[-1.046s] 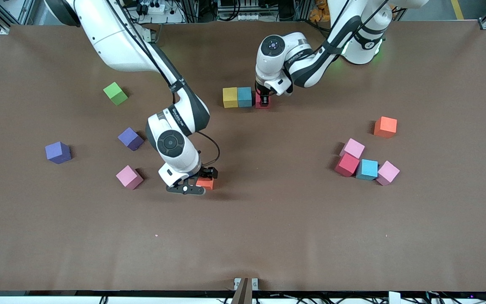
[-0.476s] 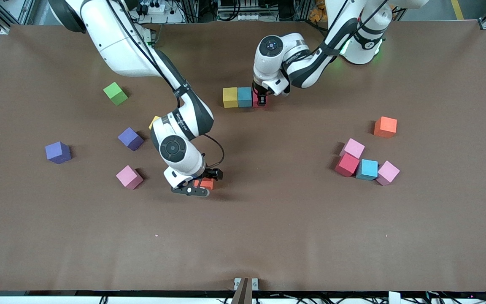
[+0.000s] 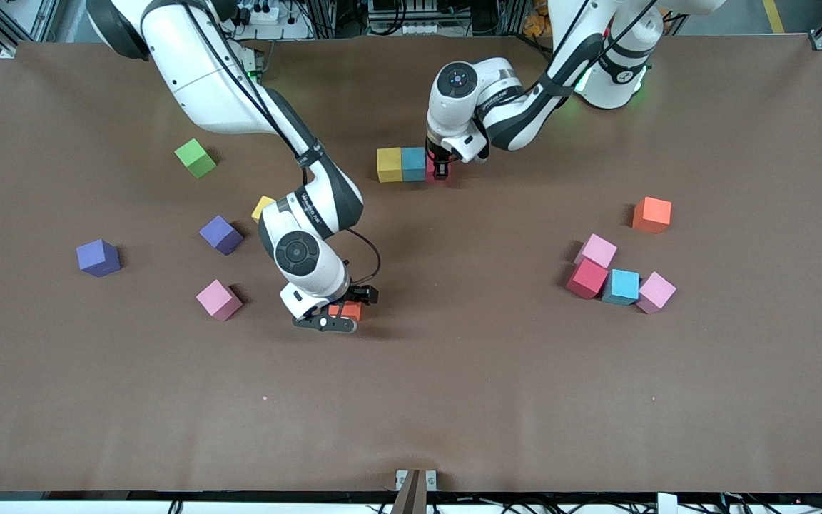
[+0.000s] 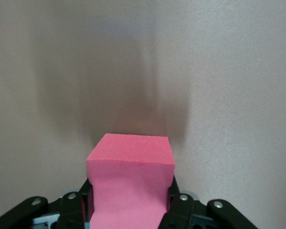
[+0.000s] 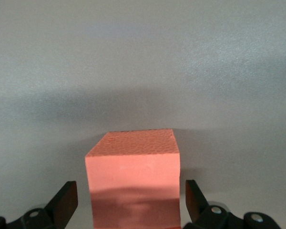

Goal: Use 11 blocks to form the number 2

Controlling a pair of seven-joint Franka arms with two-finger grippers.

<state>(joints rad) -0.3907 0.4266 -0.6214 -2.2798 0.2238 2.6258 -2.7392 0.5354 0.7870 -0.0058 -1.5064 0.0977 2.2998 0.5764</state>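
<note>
I should next pick up the orange block with my right gripper by two opposite sides to build the number 2.
A yellow block [image 3: 389, 164] and a blue block [image 3: 414, 163] stand side by side in a short row. My left gripper [image 3: 441, 171] is shut on a red block [image 4: 130, 176], which sits low right beside the blue one; only a sliver of that red block [image 3: 430, 175] shows in the front view. Nearer the front camera, my right gripper [image 3: 343, 313] is down around an orange block [image 5: 132, 176]. It is open, with one finger [image 5: 66, 200] on each side and a gap to the block's faces.
Toward the left arm's end lie an orange block [image 3: 652, 214] and a cluster of pink [image 3: 599, 250], red [image 3: 586, 278], light blue [image 3: 623, 286] and pink [image 3: 656, 292]. Toward the right arm's end lie pink [image 3: 218, 299], two purple [image 3: 221, 234] [image 3: 98, 257], yellow [image 3: 262, 207] and lime-green [image 3: 195, 158] cubes.
My left gripper has carried the red block sideways up to the blue block. The right arm has shifted a little over the orange block, uncovering a yellow block; its jaws stay open.
</note>
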